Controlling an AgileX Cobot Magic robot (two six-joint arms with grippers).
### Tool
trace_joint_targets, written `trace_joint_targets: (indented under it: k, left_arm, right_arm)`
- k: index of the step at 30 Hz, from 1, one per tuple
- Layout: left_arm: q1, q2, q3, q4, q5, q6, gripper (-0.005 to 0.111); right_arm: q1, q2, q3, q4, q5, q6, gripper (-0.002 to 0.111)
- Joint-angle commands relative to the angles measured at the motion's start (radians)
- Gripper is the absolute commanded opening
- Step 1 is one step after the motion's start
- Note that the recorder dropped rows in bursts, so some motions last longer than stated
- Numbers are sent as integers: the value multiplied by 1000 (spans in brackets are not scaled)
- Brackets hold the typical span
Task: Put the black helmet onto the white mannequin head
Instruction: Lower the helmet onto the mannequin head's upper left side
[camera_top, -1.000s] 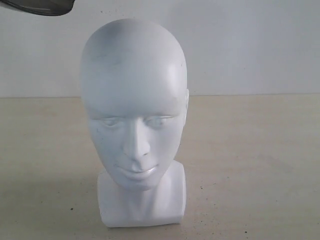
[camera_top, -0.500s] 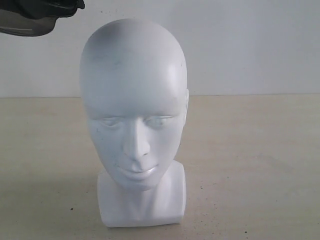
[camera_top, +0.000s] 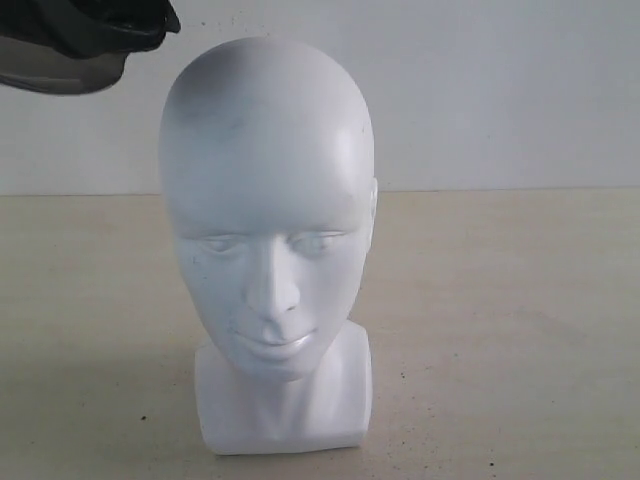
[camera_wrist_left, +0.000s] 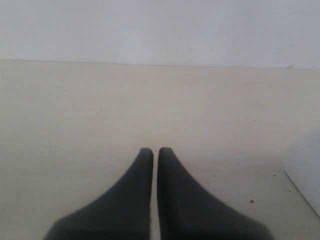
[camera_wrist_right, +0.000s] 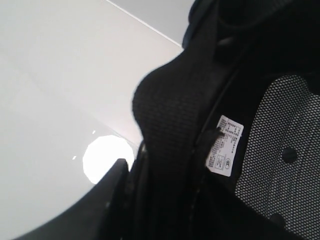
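The black helmet (camera_top: 95, 28) hangs above and beside the white mannequin head's top (camera_top: 265, 60), so my right gripper should lower the helmet about 5 cm and move it about 5 cm across, toward the head, before opening.
The white mannequin head (camera_top: 268, 200) stands upright on its blocky base in the middle of the table, face toward the exterior camera. The black helmet (camera_top: 95, 28) hangs in the air at the top left corner, above and left of the head's crown, its smoky visor (camera_top: 60, 75) showing below the shell. The right half of the right wrist view is filled with the helmet's black padded lining (camera_wrist_right: 175, 120) and white label (camera_wrist_right: 224, 145), with pale wall at the left. My right gripper (camera_wrist_right: 160, 195) is clamped on the padded rim, one finger (camera_wrist_right: 112, 200) outside it. My left gripper (camera_wrist_left: 155, 151) hovers shut over the table, holding nothing.
A beige tabletop (camera_top: 520, 330) runs back to a plain white wall (camera_top: 500, 90). In the left wrist view a corner of the mannequin's white base (camera_wrist_left: 305, 172) sits at the frame's edge, off to one side of the left gripper.
The helmet has come further into the exterior view at the top left, lower and a little to the right. The mannequin head has not moved.
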Motion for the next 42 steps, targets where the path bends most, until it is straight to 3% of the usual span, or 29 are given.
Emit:
trace_joint_targets:
  k: [1,21,42]
  left_arm:
    - [3,-4,4,2,-3,3,4]
    - [3,-4,4,2,-3,3,4]
    - [3,-4,4,2,-3,3,4]
  right_arm:
    - [2,-28,5,-14,-58,-20,0]
    - [2,-33,5,-17,43,-52,0]
    - [2,-208,264,-10,168,-178,0]
